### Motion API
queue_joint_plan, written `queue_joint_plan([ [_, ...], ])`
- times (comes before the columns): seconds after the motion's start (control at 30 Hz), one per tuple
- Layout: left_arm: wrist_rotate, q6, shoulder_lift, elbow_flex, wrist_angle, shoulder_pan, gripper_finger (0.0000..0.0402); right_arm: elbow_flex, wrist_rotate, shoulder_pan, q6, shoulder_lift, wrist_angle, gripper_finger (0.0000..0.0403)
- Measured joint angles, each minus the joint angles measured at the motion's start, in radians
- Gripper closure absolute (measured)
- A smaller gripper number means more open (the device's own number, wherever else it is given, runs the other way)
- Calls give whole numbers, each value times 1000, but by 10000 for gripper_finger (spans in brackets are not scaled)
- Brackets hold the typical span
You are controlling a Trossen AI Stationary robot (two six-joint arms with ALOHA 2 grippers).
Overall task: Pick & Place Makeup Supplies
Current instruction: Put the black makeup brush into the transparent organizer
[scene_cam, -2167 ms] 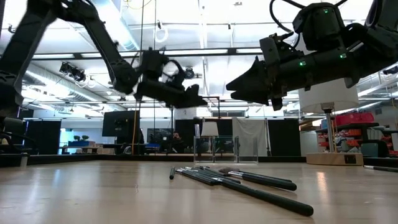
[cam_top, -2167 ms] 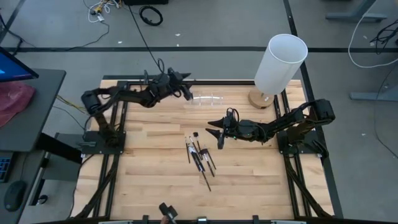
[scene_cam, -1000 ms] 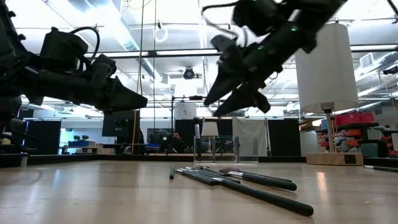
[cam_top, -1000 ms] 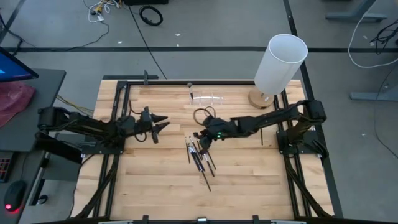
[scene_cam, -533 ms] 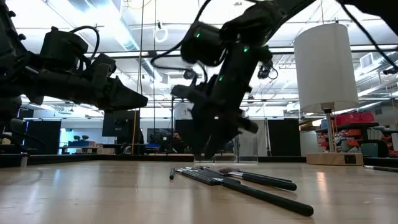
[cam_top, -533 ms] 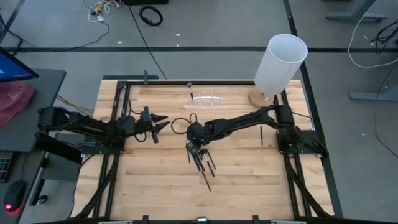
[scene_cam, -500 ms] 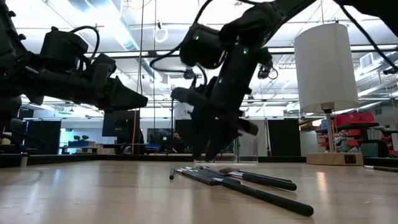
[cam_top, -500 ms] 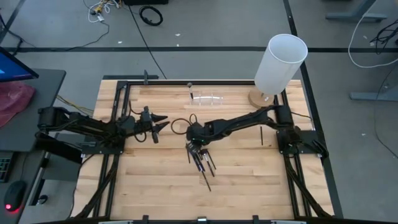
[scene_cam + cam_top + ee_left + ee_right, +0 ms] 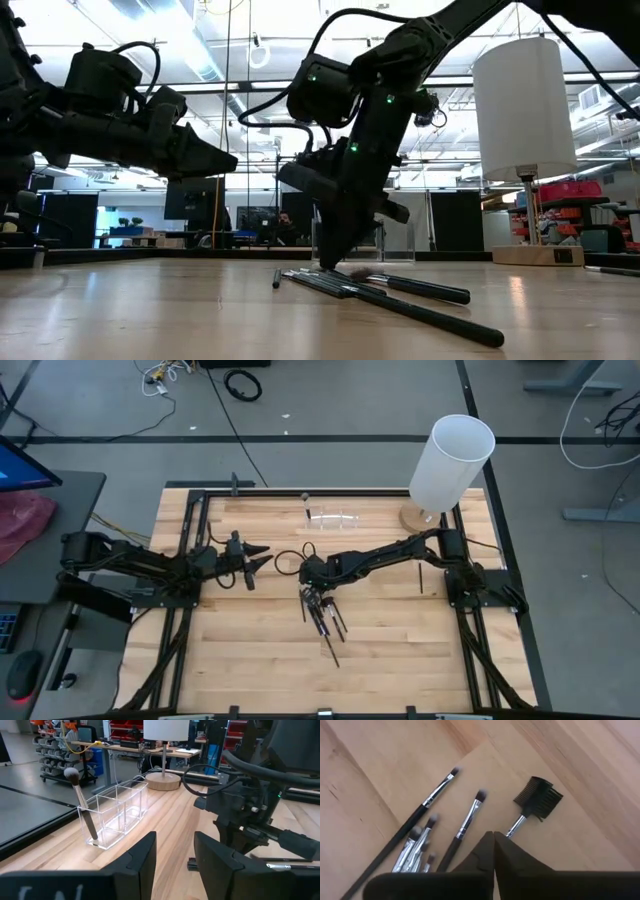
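Note:
The robot's right gripper is shut beside the comb-headed brush (image 9: 538, 798), so next it will open again, then go down over the brush to close on its silvery ferrule (image 9: 516, 826).
Several thin dark makeup brushes (image 9: 325, 615) lie in a loose pile on the wooden table's middle, also seen in the low view (image 9: 400, 290). My right gripper (image 9: 493, 836) points down at the pile's far end (image 9: 316, 598), shut at the comb-headed brush (image 9: 539, 797). Beside it lie small bristle-tipped brushes (image 9: 437, 790). My left gripper (image 9: 175, 860) hovers open above the table's left part (image 9: 255, 560), touching nothing. One brush (image 9: 82, 802) stands in the clear holder (image 9: 117, 815) at the far edge. My right gripper comes from above, pointing down, with its fingers shut together. The comb brush's silvery ferrule (image 9: 516, 826) runs in under the fingertips (image 9: 502, 845), which hide the handle and the place of contact. The comb head still lies flat on the table.
A tall white cylinder (image 9: 452, 460) on a round wooden base stands at the far right corner. The clear holder (image 9: 335, 517) sits at the far edge's middle. Bare wood lies on the near side of the pile and to its left. Black frame rails border the table.
My right gripper has gone toward the table's left, come down from above the pile onto its far end, tipped from slanting to pointing down, and shut. The brushes lie where they were.

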Motion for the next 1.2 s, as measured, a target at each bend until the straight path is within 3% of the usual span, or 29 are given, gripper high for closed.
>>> queue_joint_plan([
  [0.53, -7, 4, 0, 1, 1, 0, 266, -4, -1, -12, 40, -24, 25, 256],
  [0.67, -11, 10, 0, 1, 1, 0, 266, -4, 42, -19, 90, -18, 19, 241],
  [0.87, -18, 11, 0, 1, 1, 0, 266, -3, 66, -19, 107, 21, 37, 272],
  [1.2, -18, 10, 0, 1, 1, 0, 266, -19, 101, -16, 6, 55, 17, 383],
])
